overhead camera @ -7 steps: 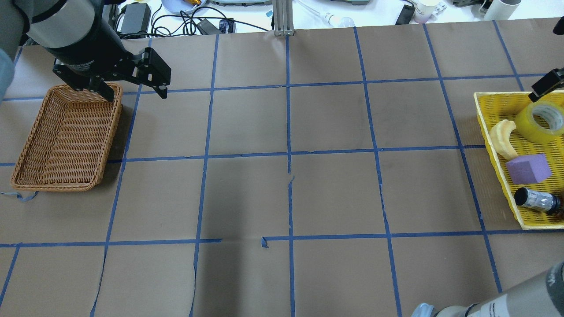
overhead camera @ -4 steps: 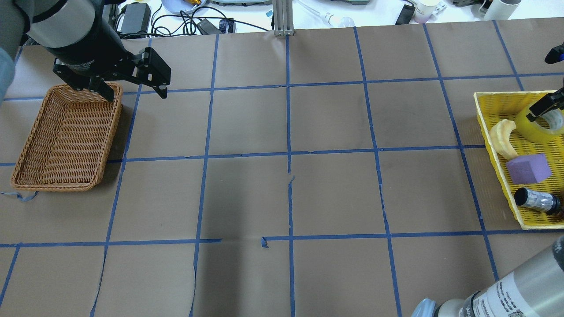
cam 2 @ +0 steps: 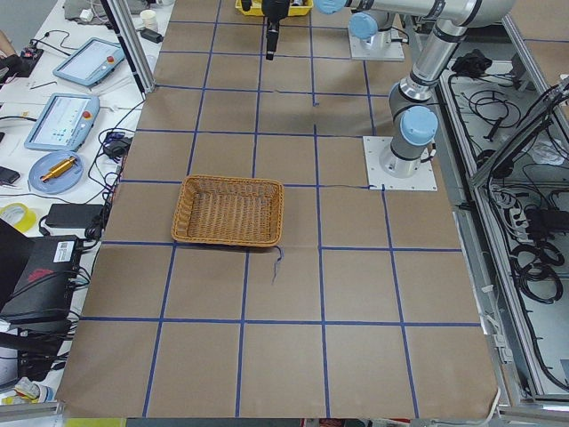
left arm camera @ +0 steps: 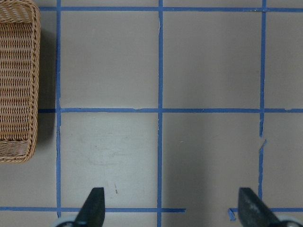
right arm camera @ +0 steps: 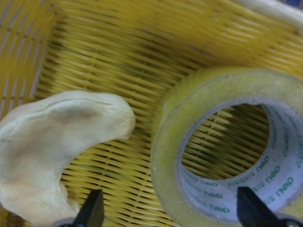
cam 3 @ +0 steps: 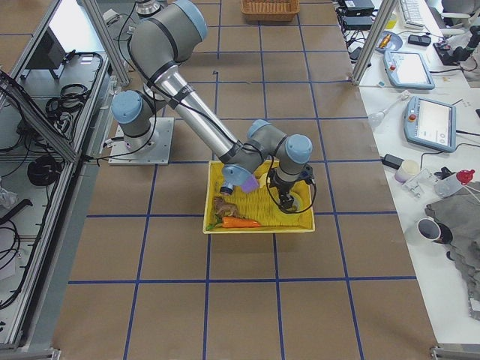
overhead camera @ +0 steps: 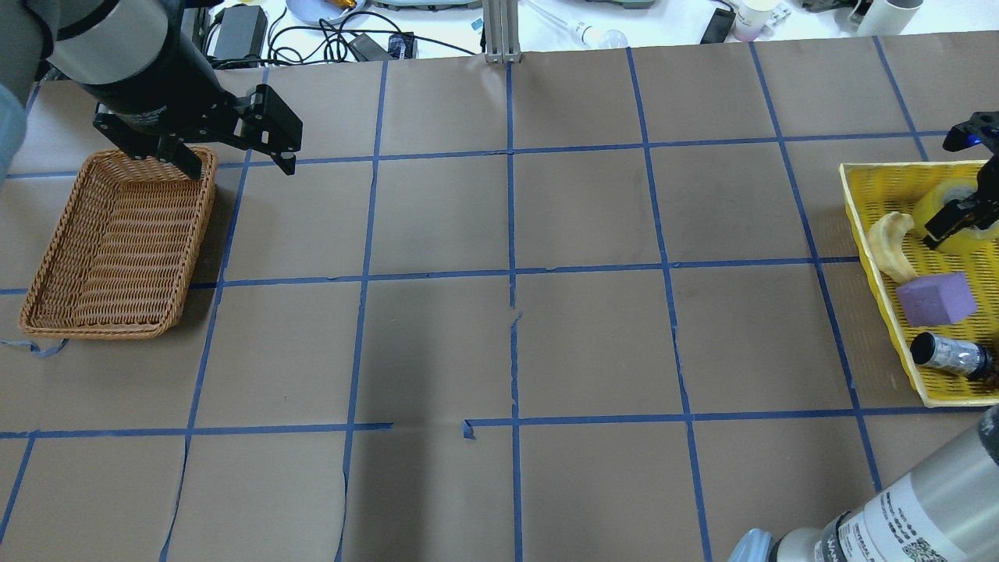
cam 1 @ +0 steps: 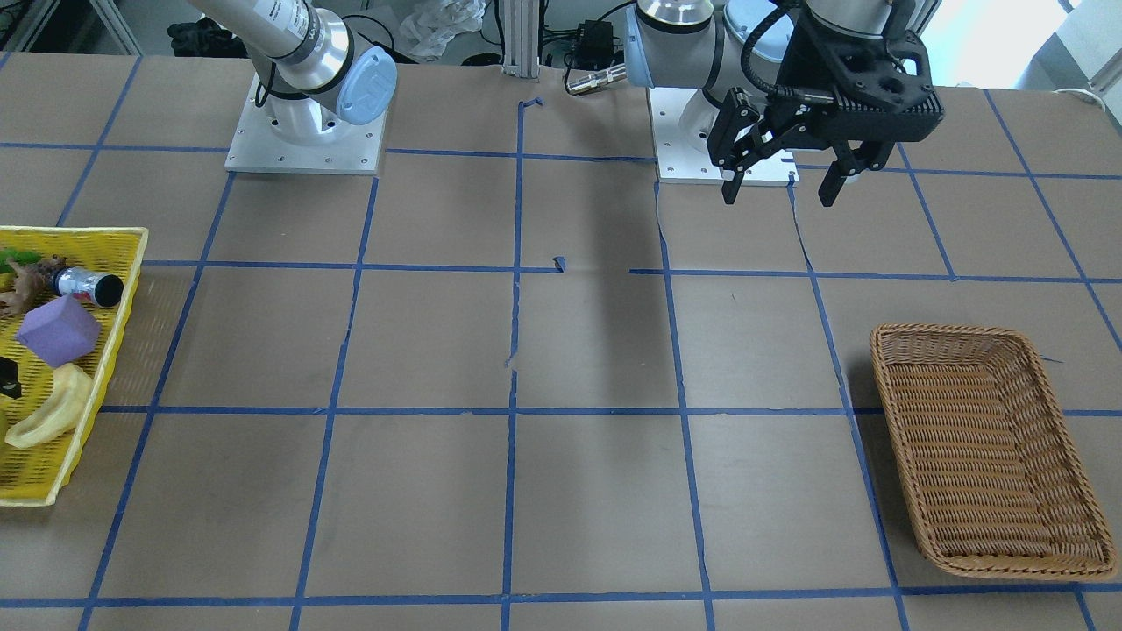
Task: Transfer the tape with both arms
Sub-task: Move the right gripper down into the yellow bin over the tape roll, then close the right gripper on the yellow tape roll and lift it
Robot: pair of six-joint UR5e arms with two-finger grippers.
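Note:
I need to take hold of the yellow tape roll by its ring wall (right arm camera: 220, 208) with my right gripper next, so that I can transfer it.
The yellow tape (overhead camera: 930, 204) with a white core lies flat in the yellow tray (overhead camera: 874, 183) at the table's right edge. It fills the right half of the right wrist view (right arm camera: 189, 118). My right gripper (overhead camera: 954, 220) is low over it and open. In the right wrist view (right arm camera: 170, 213) the roll's near wall lies between the two fingertips. My left gripper (overhead camera: 234, 160) is open and empty, held above the table by the far corner of the wicker basket (overhead camera: 117, 242). It also shows in the front view (cam 1: 778, 188) and in the left wrist view (left arm camera: 170, 210).
In the tray, a pale banana (overhead camera: 890, 243) lies just beside the tape, then a purple cube (overhead camera: 935, 298) and a dark bottle (overhead camera: 951, 355). The wicker basket (cam 1: 990, 447) holds nothing. Cables and devices lie beyond the table's far edge.
My right gripper has come down from over the tray's far rim onto the tape. The left arm has not moved.

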